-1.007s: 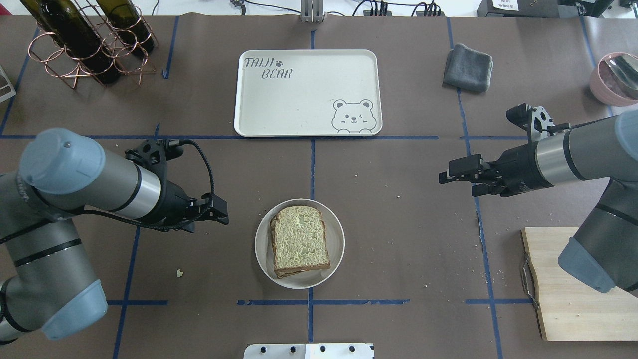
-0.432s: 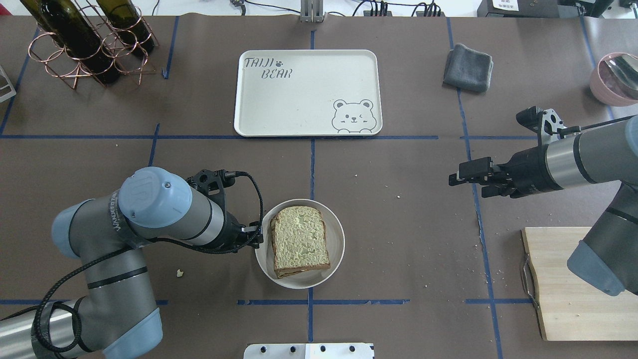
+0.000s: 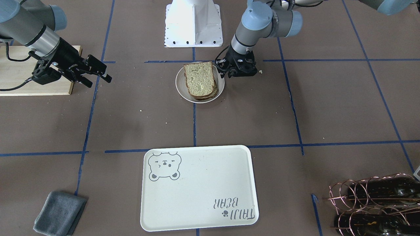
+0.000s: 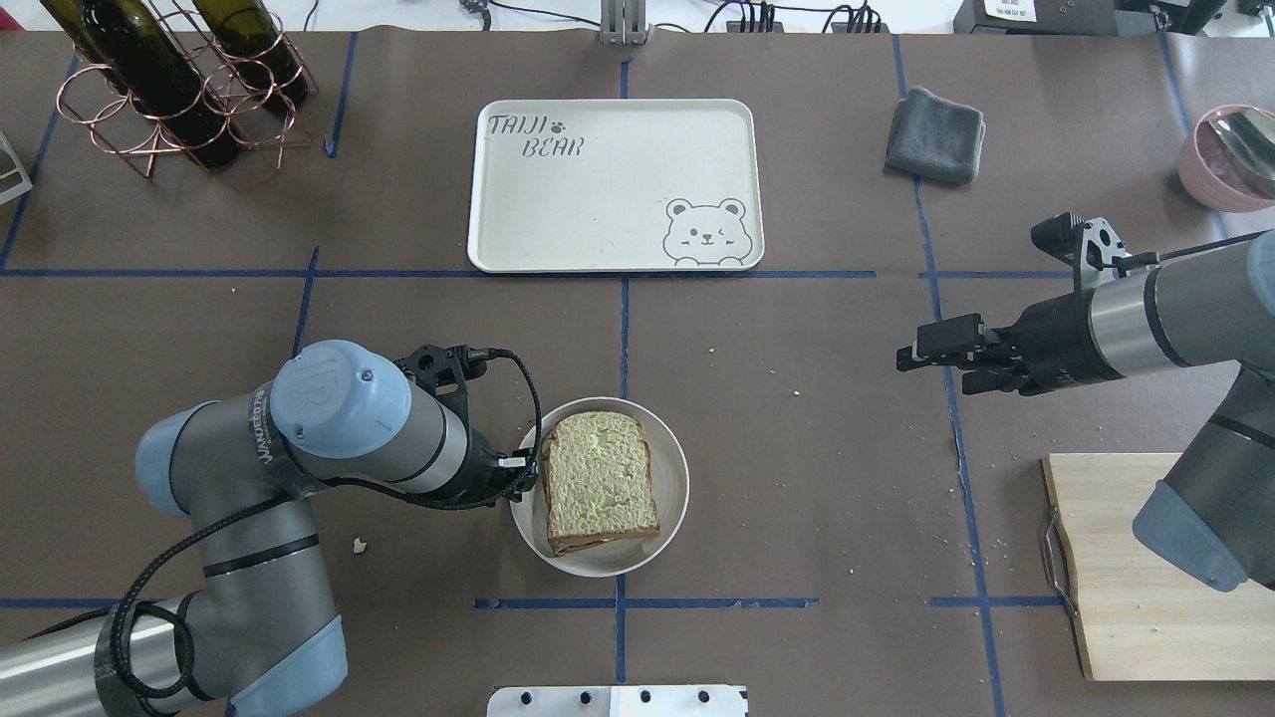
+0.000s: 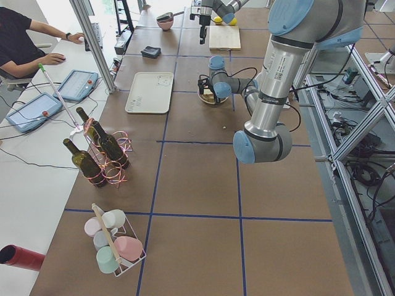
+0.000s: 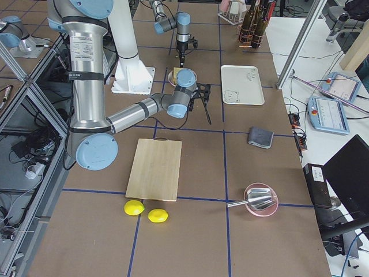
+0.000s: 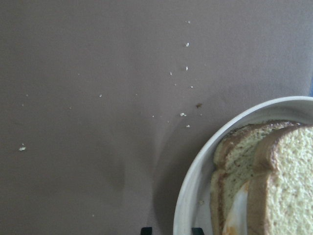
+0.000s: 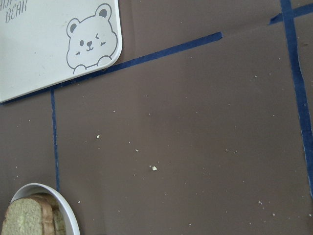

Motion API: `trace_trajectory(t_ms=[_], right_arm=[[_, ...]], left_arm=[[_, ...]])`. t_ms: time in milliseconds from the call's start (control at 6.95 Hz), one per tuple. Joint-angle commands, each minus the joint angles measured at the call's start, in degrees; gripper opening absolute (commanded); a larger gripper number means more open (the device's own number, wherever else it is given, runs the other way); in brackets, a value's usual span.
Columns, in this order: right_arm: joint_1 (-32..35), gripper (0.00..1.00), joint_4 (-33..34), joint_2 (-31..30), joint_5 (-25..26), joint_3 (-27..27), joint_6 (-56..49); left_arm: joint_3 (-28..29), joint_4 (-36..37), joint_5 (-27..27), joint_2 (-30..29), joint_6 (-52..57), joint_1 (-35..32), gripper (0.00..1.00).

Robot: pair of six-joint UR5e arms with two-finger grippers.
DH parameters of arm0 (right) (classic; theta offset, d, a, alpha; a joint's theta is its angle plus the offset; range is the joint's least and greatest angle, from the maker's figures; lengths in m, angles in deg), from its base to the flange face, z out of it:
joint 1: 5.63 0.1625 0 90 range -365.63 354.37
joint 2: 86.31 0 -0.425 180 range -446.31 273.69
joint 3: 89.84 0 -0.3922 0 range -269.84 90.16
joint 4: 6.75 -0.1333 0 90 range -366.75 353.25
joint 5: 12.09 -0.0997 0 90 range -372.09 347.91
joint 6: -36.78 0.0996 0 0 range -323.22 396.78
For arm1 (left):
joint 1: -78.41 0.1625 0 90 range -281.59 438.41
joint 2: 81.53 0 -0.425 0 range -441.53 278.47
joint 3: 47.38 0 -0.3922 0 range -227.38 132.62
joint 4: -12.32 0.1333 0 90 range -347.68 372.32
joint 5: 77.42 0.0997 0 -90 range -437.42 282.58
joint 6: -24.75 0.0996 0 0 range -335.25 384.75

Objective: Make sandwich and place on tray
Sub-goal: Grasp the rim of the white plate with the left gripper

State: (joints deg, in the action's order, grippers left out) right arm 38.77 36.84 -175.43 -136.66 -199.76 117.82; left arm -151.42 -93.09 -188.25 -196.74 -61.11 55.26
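Note:
Next, my left gripper grips the plate by its bare rim [image 7: 177, 215] to keep the plate level, since the sandwich lies loose across the plate.
The sandwich [image 4: 601, 481], two bread slices with a bit of white egg [image 7: 237, 215] showing between them, lies on a small round white plate [image 4: 673, 498]. My left gripper [image 4: 516, 468] is low at the plate's left rim. In the left wrist view its two fingertips stand apart, one on each side of the rim [image 7: 195, 166], so it is open. My right gripper [image 4: 908, 357] is open and empty, hovering far to the right of the plate. The cream tray [image 4: 598, 199] with the bear drawing lies beyond the plate and holds nothing.
A wooden cutting board [image 4: 1146, 568] lies at the near right under my right arm. A grey cloth [image 4: 936, 134] and a pink bowl [image 4: 1230, 154] are at the far right. A wire rack with wine bottles [image 4: 179, 80] stands at the far left.
My left arm has swung right and its gripper has come down to the plate's left rim. My right gripper has drawn back slightly to the right.

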Motion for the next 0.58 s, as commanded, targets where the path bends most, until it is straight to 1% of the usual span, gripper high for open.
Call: trace_trajectory(t_ms=[0,288,432], right_arm=[[-0.02,1.0,0.0,0.09,-0.06,0.05,0.0],[-0.02,1.0,0.0,0.09,-0.07,-0.03,0.0],[-0.02,1.0,0.0,0.0,-0.07,-0.03,0.0]], left_arm=[[2.43,-4.33,0.0,-0.28,-2.2,1.0,0.31],[3.41,-5.6,0.09,-0.19,-2.3,1.18,0.31],[3.85,-5.6,0.09,-0.19,-2.21,1.79,0.26]])
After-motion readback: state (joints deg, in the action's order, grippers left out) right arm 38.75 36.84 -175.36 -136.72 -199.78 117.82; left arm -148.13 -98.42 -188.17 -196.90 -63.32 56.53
